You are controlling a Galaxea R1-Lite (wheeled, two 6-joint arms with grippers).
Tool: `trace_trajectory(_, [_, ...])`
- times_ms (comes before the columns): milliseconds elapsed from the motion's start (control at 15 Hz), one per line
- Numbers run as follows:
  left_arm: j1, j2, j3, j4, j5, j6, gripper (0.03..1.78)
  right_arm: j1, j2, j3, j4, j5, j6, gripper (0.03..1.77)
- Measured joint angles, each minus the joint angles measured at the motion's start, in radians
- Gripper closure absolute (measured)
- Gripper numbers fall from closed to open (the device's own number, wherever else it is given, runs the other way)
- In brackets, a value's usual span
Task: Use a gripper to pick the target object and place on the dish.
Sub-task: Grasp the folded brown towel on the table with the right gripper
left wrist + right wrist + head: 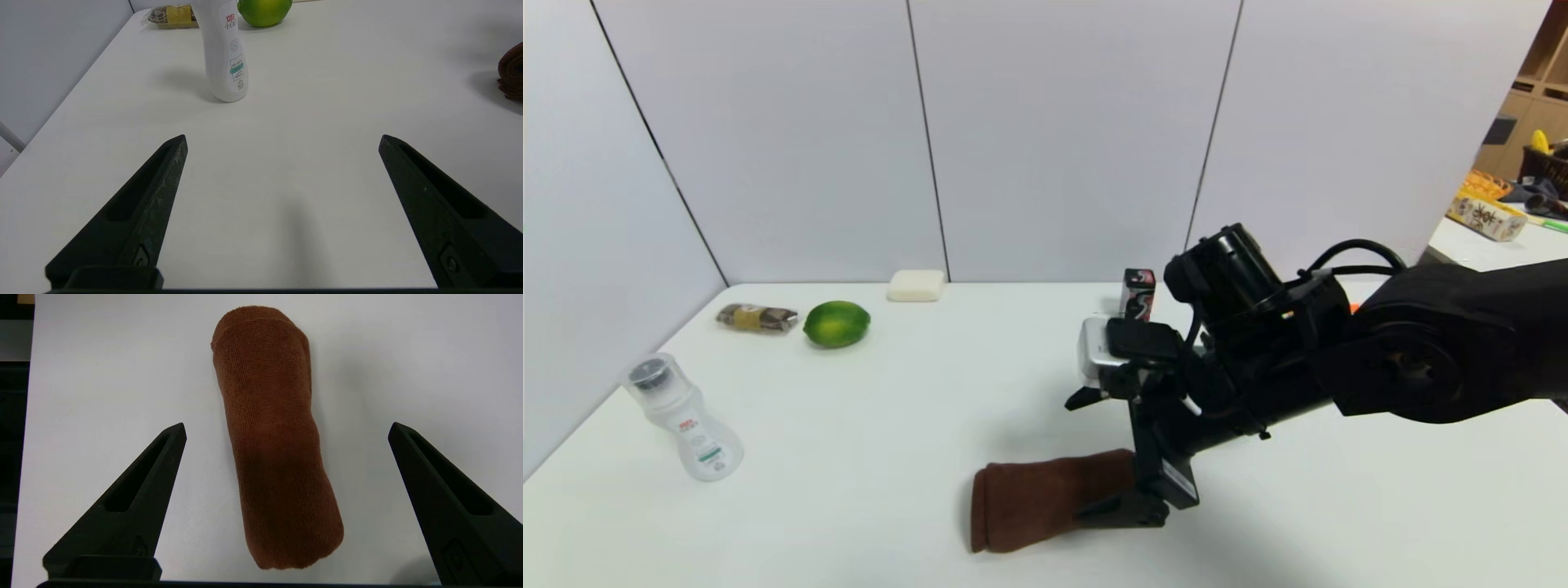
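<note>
The right gripper grabs the rolled towel by its middle (pixel 1076 492) next, with its folded end (pixel 991 510) free.
The dark brown rolled towel (pixel 1033 498) lies flat on the white table near its front edge. My right gripper (pixel 1076 460) reaches over it from the right and is open. In the right wrist view the towel (pixel 273 433) runs lengthwise between the two black fingers (pixel 163 457) of the right gripper (pixel 286 428), with white table showing on both sides, so neither finger touches it. The left gripper (pixel 282 139) is open over bare table, far to the towel's left; one towel end (pixel 512 73) shows in its view. The dish is out of view.
A clear plastic bottle (pixel 682 416) stands at the left, a green lime (pixel 836 323) and a wrapped snack (pixel 756 317) behind it. A white soap bar (pixel 916 285) and a small red-black carton (pixel 1138 294) sit by the back wall. Grey panels close off left and back.
</note>
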Motion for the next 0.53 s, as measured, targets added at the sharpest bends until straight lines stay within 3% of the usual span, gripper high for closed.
trace_trajectory(533, [0.0,0.0,0.0,0.0,0.0,0.0,0.12,0.031,0.115,-0.011,0.006,-0.009,-0.037,0.09])
